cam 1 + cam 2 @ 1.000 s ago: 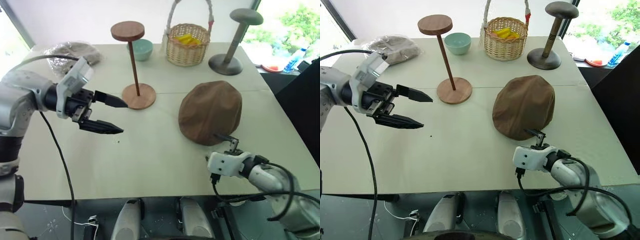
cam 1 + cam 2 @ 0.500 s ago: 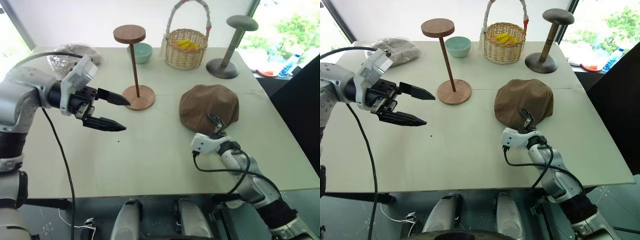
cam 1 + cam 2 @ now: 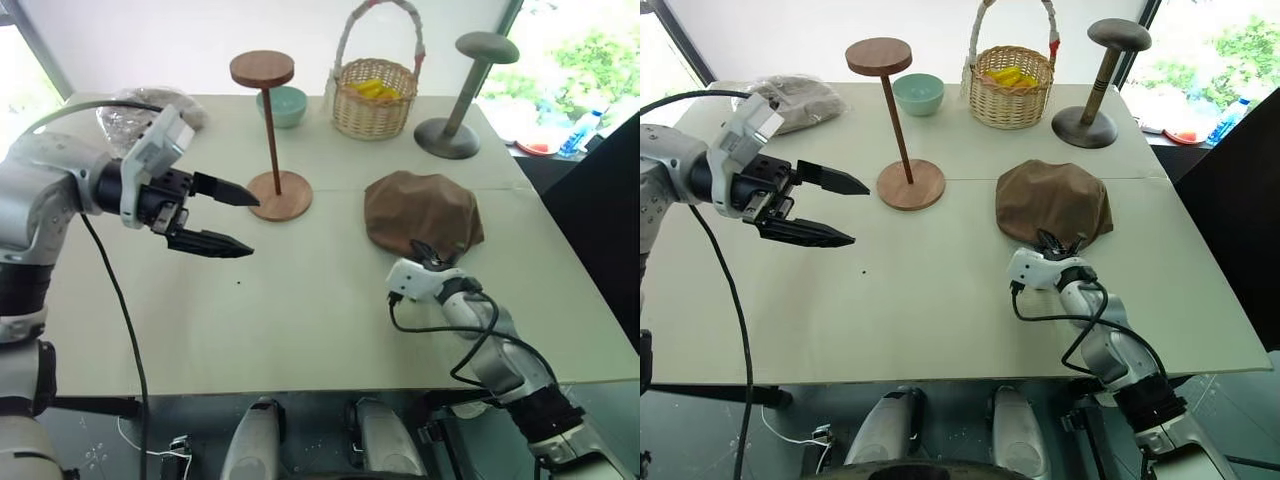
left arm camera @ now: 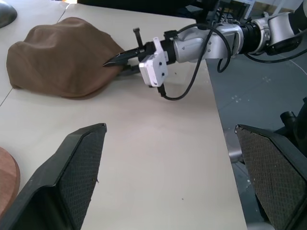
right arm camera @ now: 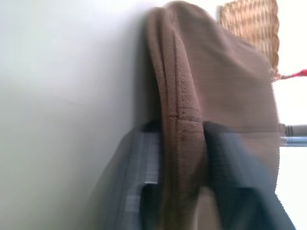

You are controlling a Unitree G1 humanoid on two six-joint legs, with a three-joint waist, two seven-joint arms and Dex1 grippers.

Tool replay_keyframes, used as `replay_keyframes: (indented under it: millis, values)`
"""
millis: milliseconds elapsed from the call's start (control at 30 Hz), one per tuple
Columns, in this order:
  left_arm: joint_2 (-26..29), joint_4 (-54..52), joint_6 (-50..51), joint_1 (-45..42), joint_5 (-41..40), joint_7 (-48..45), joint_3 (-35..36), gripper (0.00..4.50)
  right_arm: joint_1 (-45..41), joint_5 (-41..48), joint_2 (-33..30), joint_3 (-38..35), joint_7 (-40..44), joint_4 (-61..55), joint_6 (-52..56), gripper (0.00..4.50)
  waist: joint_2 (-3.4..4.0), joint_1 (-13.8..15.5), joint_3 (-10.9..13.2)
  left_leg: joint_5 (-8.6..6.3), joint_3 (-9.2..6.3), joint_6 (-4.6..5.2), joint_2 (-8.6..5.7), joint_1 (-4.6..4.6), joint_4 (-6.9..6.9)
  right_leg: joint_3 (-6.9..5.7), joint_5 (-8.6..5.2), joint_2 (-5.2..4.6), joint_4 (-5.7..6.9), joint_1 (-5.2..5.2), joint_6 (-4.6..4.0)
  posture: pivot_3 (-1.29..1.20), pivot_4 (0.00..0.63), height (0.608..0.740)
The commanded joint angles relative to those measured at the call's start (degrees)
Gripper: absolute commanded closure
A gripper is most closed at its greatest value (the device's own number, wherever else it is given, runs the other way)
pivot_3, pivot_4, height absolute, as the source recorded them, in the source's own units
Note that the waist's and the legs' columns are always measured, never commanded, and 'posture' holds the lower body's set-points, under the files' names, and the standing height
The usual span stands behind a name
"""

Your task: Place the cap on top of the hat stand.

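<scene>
Next, my left gripper grabs the cap by its free side edge [image 3: 370,217], since the cap's top [image 3: 420,205] bulges wider than the open fingers.
The brown cap [image 3: 423,212] lies on the table's right half, its near brim slightly bunched. My right gripper [image 3: 430,252] reaches in low from the near side and is shut on that near edge; in the right wrist view the cap's seamed rim [image 5: 178,120] sits pinched between the two fingers. The left wrist view shows the same grip on the cap [image 4: 57,57]. The reddish-brown hat stand [image 3: 268,130] is upright left of the cap, its top disc bare. My left gripper [image 3: 254,224] hovers open above the table, just left of the stand's base, holding nothing.
At the back stand a wicker basket [image 3: 375,95] with yellow contents, a teal bowl [image 3: 284,103] behind the hat stand, and a grey domed stand [image 3: 455,110] at the back right. A crumpled plastic bag [image 3: 130,105] lies at the back left. The table's right edge runs near the cap.
My right gripper has moved forward to the cap's near edge and shut on it, and the cap has bunched up a little. The left arm has stayed put.
</scene>
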Motion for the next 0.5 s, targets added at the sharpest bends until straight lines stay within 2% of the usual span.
replay_keyframes:
  millis: [33, 300, 367, 500]
  values:
    - [0.2, -0.6, 0.0, -0.8, -0.8, 1.0, 3.1, 0.00, 1.0, 2.1, 0.0, -2.0, 3.2, -0.5, 2.1, 4.48, 0.01, 0.0, 0.0, 0.00, -0.01, 0.00, 0.00, 0.00, -0.03, -0.01, 0.00, 0.00, 0.00, -0.01, 0.00, 0.00, 0.150, 0.740]
    - [-0.4, -3.0, 3.3, 2.1, -4.0, 7.9, 9.8, 0.00, -4.7, 3.1, -4.2, -7.7, 8.1, -7.7, 2.1, 4.48, 0.38, -0.1, 0.3, 0.00, 0.00, 0.00, 0.00, -0.04, -0.15, -0.01, -0.01, 0.01, 0.01, -0.12, 0.02, 0.00, 0.150, 0.740]
    - [-0.1, -4.3, 4.5, 3.8, -5.3, 11.2, 13.7, 0.00, -11.3, 4.7, -6.5, -9.4, 10.6, -8.2, 1.1, 4.48, 0.63, -0.2, 0.5, 0.00, 0.01, 0.00, 0.00, -0.05, -0.15, -0.01, -0.01, 0.01, 0.01, -0.14, 0.02, 0.00, 0.150, 0.740]
    - [0.2, -5.6, 6.8, 6.4, -7.9, 18.8, 22.4, 0.00, -28.8, 7.5, -8.2, -9.2, 12.5, -1.6, -3.3, 4.48, 0.80, -1.1, 0.8, 0.01, 0.10, 0.02, 0.03, -0.20, -0.20, 0.04, 0.02, 0.05, 0.21, -0.50, 0.02, 0.00, 0.150, 0.740]
